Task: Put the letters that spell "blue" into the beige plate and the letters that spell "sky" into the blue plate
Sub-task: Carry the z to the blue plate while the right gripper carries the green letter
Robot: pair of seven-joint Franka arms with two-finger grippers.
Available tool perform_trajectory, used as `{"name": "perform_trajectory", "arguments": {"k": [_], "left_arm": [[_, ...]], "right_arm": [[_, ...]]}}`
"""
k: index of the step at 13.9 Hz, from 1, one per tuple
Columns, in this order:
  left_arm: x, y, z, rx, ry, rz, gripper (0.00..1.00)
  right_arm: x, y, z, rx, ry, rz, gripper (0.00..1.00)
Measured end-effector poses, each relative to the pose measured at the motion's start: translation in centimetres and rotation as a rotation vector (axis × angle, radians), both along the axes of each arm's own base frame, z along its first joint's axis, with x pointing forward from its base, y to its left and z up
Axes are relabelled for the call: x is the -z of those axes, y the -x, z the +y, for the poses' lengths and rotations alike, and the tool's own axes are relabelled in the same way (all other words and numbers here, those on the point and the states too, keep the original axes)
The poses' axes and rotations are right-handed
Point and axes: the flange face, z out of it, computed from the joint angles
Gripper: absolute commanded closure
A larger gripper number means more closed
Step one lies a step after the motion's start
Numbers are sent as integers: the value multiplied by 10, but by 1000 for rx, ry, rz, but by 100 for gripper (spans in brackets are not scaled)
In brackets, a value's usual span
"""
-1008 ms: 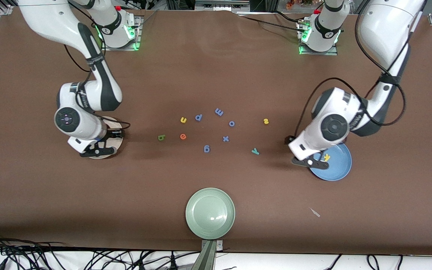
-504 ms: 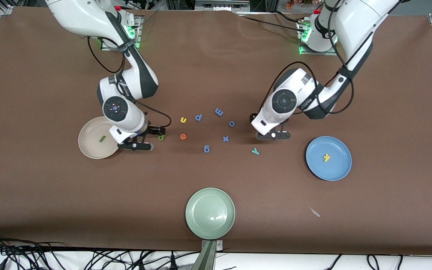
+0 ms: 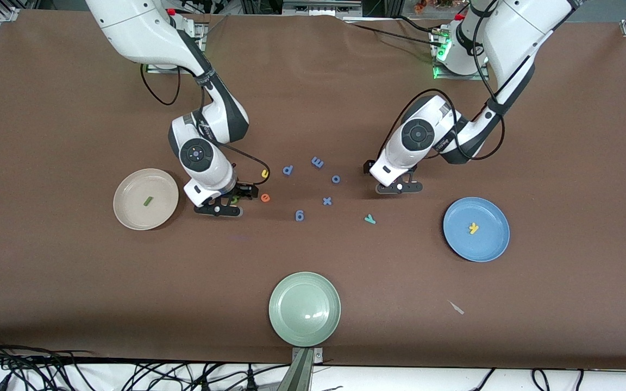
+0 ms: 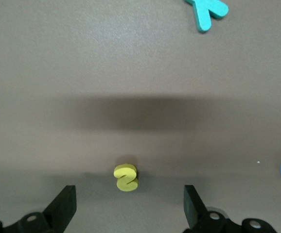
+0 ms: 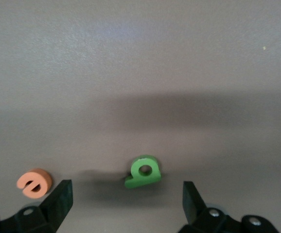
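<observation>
My right gripper takes hold of the green "b" by its looped end (image 3: 236, 201) next, to add the green "b" to the beige plate (image 3: 128, 214) for "blue".
My right gripper (image 3: 219, 207) hangs open low over the green "b" (image 5: 143, 172), which lies on the cloth between its fingers (image 5: 60, 204). The orange "e" (image 3: 265, 197) lies just beside it, and the yellow "u" (image 3: 264, 174) sits farther from the front camera. The beige plate (image 3: 128, 214) holds the green "l" (image 3: 148, 201). My left gripper (image 3: 398, 188) is open above the yellow "s" (image 4: 126, 177), untouched between its fingers (image 4: 194, 208). The teal "y" (image 3: 370, 219) lies nearer the front camera. In the blue plate (image 3: 489, 247) lies the yellow "k" (image 3: 473, 228).
Several blue-purple letters (image 3: 327, 201) are scattered on the brown cloth between the two grippers. A pale green plate (image 3: 286, 326) sits at the table's front edge. A small scrap (image 3: 456, 308) lies near the front, toward the left arm's end.
Both arms swung in from their plates to the loose letters. The right gripper now stands over the "b", the left over the "s". The "l" and "k" stay in their plates.
</observation>
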Motion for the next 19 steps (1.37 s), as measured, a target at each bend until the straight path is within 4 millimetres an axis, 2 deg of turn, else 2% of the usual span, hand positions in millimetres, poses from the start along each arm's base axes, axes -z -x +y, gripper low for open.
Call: {"name": "perform_trajectory", "arguments": {"k": [2, 6, 8, 9, 11, 12, 14, 17, 19], "left_arm": [[1, 1, 0, -6, -3, 1, 23], [9, 4, 0, -9, 0, 11, 29], [16, 6, 0, -6, -14, 4, 32], [19, 6, 0, -7, -22, -2, 37], [24, 7, 1, -8, -49, -22, 65], [24, 7, 0, -12, -46, -32, 80], [21, 4, -1, -27, -46, -41, 100], [19, 1, 0, -56, -50, -45, 100], [15, -5, 4, -66, -61, -47, 100]], "right_arm": [[7, 4, -3, 2, -9, -21, 4], [11, 7, -5, 3, -13, -31, 48], [10, 7, -5, 3, -14, -33, 57], [9, 6, -6, 5, -14, -36, 62], [8, 4, -8, 8, -18, -46, 75], [7, 4, -8, 10, -19, -51, 79], [7, 3, -8, 10, -22, -56, 80], [-1, -5, -12, 5, -15, -55, 81], [-20, -18, -34, -38, 20, -25, 81]]}}
